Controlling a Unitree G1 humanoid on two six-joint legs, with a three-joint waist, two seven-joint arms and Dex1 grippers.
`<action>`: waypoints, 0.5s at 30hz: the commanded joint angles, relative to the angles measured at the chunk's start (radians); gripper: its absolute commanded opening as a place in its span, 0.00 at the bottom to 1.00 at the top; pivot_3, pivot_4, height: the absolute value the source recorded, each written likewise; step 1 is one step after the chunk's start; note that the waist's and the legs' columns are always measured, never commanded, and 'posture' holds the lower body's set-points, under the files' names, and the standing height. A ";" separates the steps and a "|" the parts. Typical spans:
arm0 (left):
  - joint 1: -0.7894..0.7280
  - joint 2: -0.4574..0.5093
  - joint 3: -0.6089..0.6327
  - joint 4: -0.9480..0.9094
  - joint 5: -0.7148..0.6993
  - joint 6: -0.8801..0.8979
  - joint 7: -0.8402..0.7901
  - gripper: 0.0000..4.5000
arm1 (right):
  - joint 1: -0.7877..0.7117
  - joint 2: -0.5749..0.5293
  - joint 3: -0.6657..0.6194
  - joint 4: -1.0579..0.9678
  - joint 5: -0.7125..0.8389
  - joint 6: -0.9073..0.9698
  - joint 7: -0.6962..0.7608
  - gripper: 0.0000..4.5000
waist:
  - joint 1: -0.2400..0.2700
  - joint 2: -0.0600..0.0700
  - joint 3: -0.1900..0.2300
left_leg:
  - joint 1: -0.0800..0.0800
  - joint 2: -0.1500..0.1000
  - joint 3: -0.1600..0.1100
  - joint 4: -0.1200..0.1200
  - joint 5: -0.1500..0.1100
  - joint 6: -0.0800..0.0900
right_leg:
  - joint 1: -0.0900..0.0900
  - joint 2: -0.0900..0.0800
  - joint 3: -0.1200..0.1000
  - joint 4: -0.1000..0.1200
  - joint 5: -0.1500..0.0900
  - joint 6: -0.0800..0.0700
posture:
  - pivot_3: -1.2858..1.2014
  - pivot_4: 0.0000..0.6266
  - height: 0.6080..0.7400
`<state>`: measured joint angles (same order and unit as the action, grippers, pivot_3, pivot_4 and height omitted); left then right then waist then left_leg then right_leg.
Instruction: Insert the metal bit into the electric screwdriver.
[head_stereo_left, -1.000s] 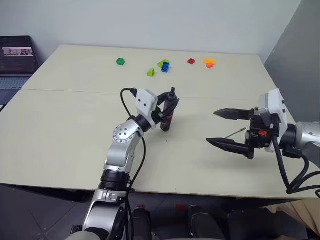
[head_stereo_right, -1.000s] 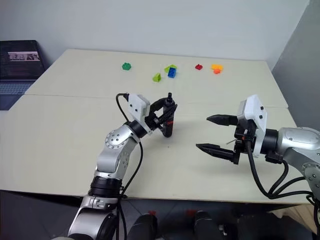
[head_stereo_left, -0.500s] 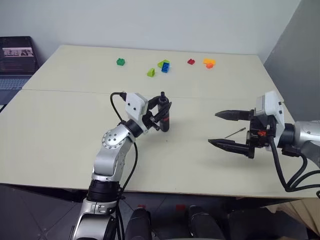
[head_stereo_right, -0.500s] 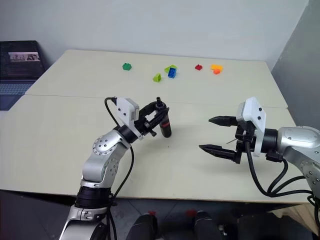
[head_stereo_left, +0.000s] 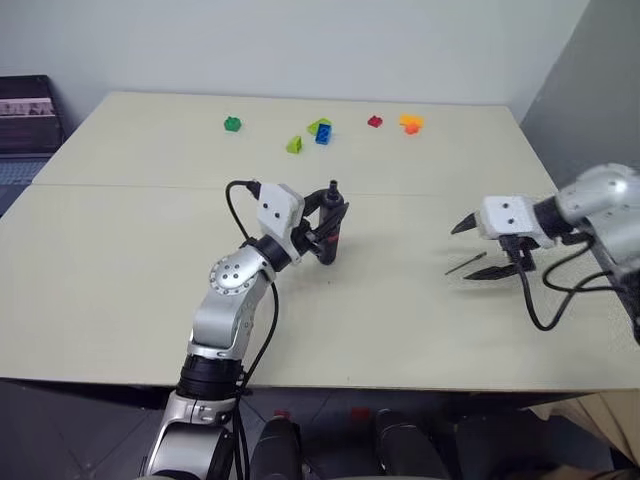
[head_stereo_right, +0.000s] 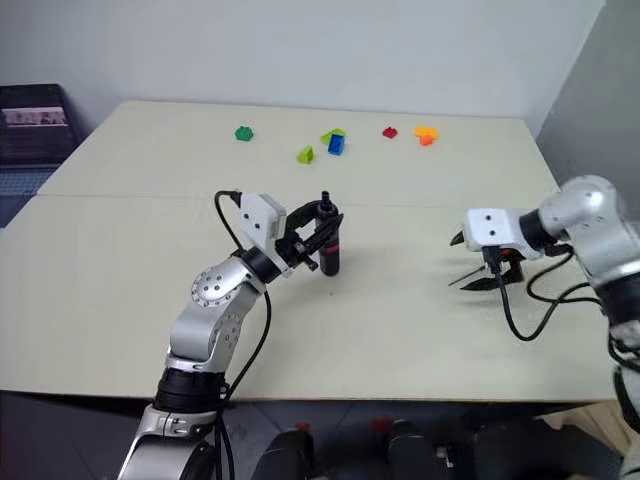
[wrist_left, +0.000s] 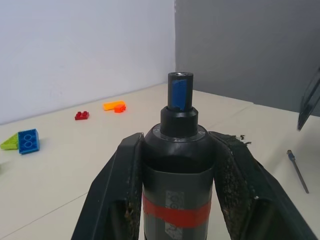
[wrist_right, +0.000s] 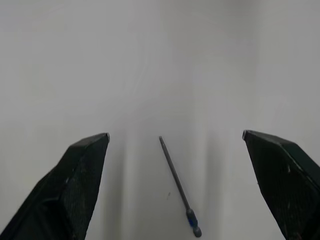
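Observation:
The metal bit's thick end with the blue band should stay free to enter the screwdriver, so my right gripper needs to grab the metal bit by its slim stem beside the blue band (wrist_right: 182, 196) next.
The electric screwdriver (head_stereo_left: 329, 248), black with a red band, stands nearly upright just above the table's middle, its open socket end (wrist_left: 178, 92) up. My left gripper (head_stereo_left: 325, 215) is shut on its body, one finger (wrist_left: 112, 190) on each side. To the right, the metal bit (head_stereo_left: 466, 265) lies flat on the table, a thin dark rod (wrist_right: 177, 185). My right gripper (head_stereo_left: 462, 255) hangs over it, pointing down, open wide with the bit between its spread fingers (wrist_right: 80, 170) and touching neither.
Small toy bricks lie along the table's far side: green (head_stereo_left: 232, 124), blue with green (head_stereo_left: 322, 131), red (head_stereo_left: 375, 121), orange (head_stereo_left: 410, 124). A laptop (head_stereo_left: 25, 110) sits off the table's left. A grey wall (head_stereo_left: 580, 80) stands close on the right.
My right gripper has swung from level to pointing down and moved away and right, now standing over the bit. The left gripper still holds the screwdriver in about the same place.

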<state>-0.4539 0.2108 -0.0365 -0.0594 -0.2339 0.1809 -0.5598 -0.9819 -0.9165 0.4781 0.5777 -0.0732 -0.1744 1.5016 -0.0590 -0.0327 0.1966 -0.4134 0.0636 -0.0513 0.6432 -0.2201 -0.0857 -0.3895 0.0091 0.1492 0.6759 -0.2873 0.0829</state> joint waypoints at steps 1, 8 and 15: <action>0.013 -0.006 -0.005 -0.032 0.006 -0.018 0.020 0.36 | -0.135 0.066 0.078 0.261 -0.165 -0.176 0.018 1.00 | 0.000 0.000 0.000 | 0.000 0.000 0.000 0.000 0.000 0.000 | 0.000 0.000 0.000 0.000 0.000 0.000 | 0.52 0.24 1.00; 0.040 0.001 -0.004 -0.065 0.005 -0.016 0.037 0.36 | -0.259 0.170 0.150 0.553 -0.343 -0.333 -0.089 1.00 | 0.001 0.000 0.000 | 0.000 0.000 0.000 0.001 0.000 0.000 | 0.000 -0.001 0.000 0.001 0.000 0.000 | 0.52 0.24 1.00; 0.049 0.009 0.001 -0.080 0.008 -0.011 0.058 0.36 | -0.276 0.221 0.162 0.657 -0.444 -0.387 -0.219 1.00 | -0.006 0.000 0.000 | 0.002 -0.001 0.000 0.001 0.000 0.000 | 0.001 -0.001 0.000 0.003 0.000 0.000 | 0.52 0.24 1.00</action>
<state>-0.4086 0.2133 -0.0356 -0.1020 -0.2320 0.1709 -0.5109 -1.2280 -0.6918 0.6406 1.2057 -0.4891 -0.5436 1.3132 -0.0652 -0.0322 0.1967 -0.4115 0.0628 -0.0513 0.6437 -0.2199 -0.0860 -0.3888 0.0083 0.1494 0.6792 -0.2871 0.0825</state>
